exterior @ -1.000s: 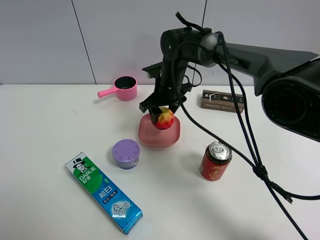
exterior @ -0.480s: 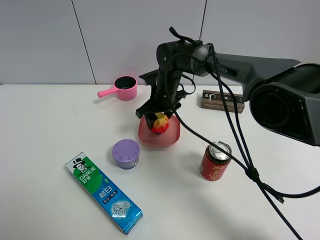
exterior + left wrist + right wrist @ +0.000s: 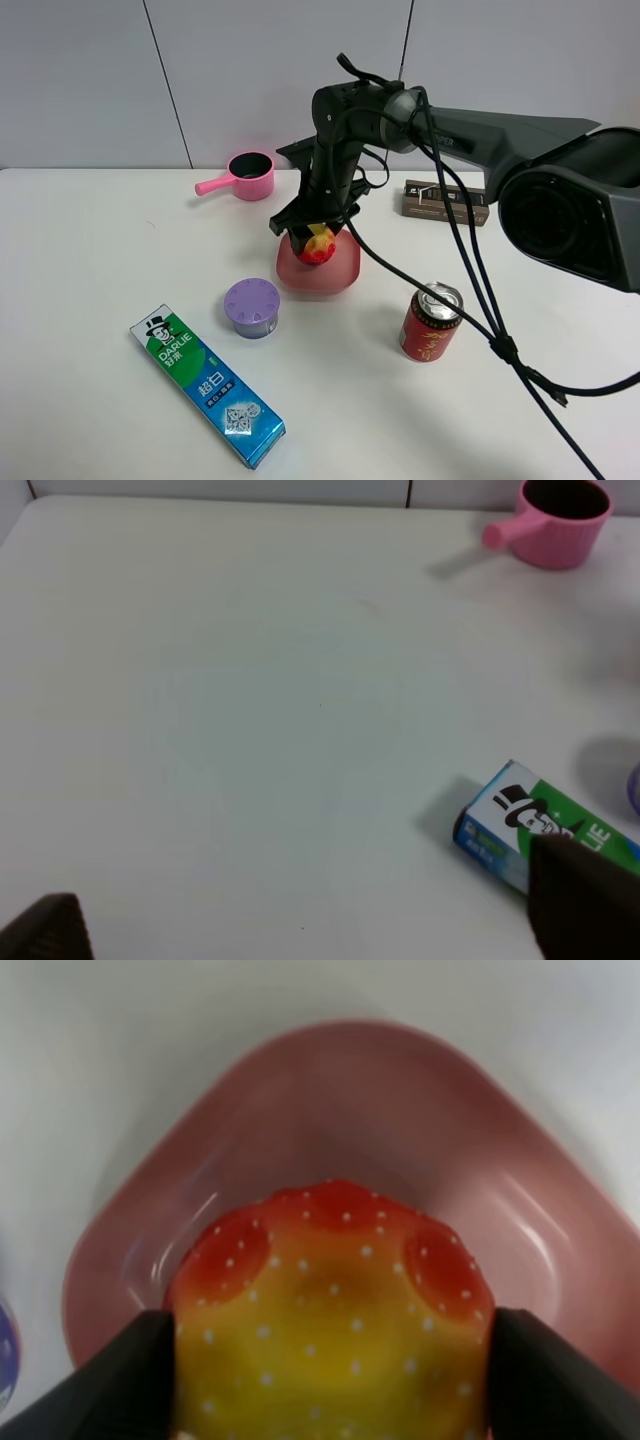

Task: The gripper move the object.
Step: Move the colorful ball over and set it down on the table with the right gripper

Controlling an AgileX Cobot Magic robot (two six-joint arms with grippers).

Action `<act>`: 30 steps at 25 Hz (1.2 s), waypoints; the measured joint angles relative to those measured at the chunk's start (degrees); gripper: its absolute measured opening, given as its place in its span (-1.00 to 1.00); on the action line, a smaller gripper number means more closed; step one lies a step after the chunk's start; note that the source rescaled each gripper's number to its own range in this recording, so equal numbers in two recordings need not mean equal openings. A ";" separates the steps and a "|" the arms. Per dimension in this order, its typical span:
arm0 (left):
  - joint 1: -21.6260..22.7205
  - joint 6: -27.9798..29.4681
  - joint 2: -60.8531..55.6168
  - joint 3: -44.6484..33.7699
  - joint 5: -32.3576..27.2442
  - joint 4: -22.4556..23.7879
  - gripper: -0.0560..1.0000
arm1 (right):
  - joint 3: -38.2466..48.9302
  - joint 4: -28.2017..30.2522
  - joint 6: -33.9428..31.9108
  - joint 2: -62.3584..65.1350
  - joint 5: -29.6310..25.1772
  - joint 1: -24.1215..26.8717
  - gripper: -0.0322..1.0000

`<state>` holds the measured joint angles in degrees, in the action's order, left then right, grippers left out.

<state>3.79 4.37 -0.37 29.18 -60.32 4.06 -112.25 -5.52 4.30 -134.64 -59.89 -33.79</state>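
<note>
The ball's lower edge (image 3: pixel 317 261) sits inside the pink bowl's rim (image 3: pixel 319 291), so the ball would settle. It is now time for my right gripper to open.
My right gripper (image 3: pixel 317 238) is shut on the small bumpy ball (image 3: pixel 318 244), red and yellow on the sides that show, and holds it low over the pink bowl (image 3: pixel 345 272). In the right wrist view the ball (image 3: pixel 330 1310) fills the space between the two black fingers (image 3: pixel 100 1385), with the pink bowl (image 3: pixel 420 1150) right beneath it. I cannot tell whether the ball touches the bowl's floor. Only the two black fingertips (image 3: pixel 585 900) of my left gripper (image 3: pixel 310 925) show, set wide apart and empty above the white table.
A purple lidded jar (image 3: pixel 252 306) stands left of the bowl and a red soda can (image 3: pixel 431 322) to its right. A green-blue toothpaste box (image 3: pixel 207 385) lies at the front left. A pink cup with a handle (image 3: pixel 248 176) and a brown box (image 3: pixel 445 201) stand at the back.
My right gripper has moved left and down with the ball, from above the bowl's right half to low over its middle. In the last half second it has barely moved.
</note>
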 joint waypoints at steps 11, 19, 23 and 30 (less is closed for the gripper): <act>0.00 0.00 0.00 0.00 0.00 0.00 1.00 | 0.00 0.00 0.00 0.00 -0.04 0.00 -0.94; 0.00 0.00 0.00 0.00 0.00 0.00 1.00 | 0.00 0.00 0.00 0.00 -0.19 0.00 -0.94; 0.00 0.00 0.00 0.00 0.00 0.00 1.00 | 0.00 0.00 0.00 0.00 -0.23 0.00 -0.69; 0.00 0.00 0.00 0.00 0.00 0.00 1.00 | 0.00 0.00 -0.88 0.00 -0.23 0.00 0.23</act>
<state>3.79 4.37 -0.37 29.18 -60.32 4.06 -112.25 -5.52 3.42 -134.64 -60.12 -33.79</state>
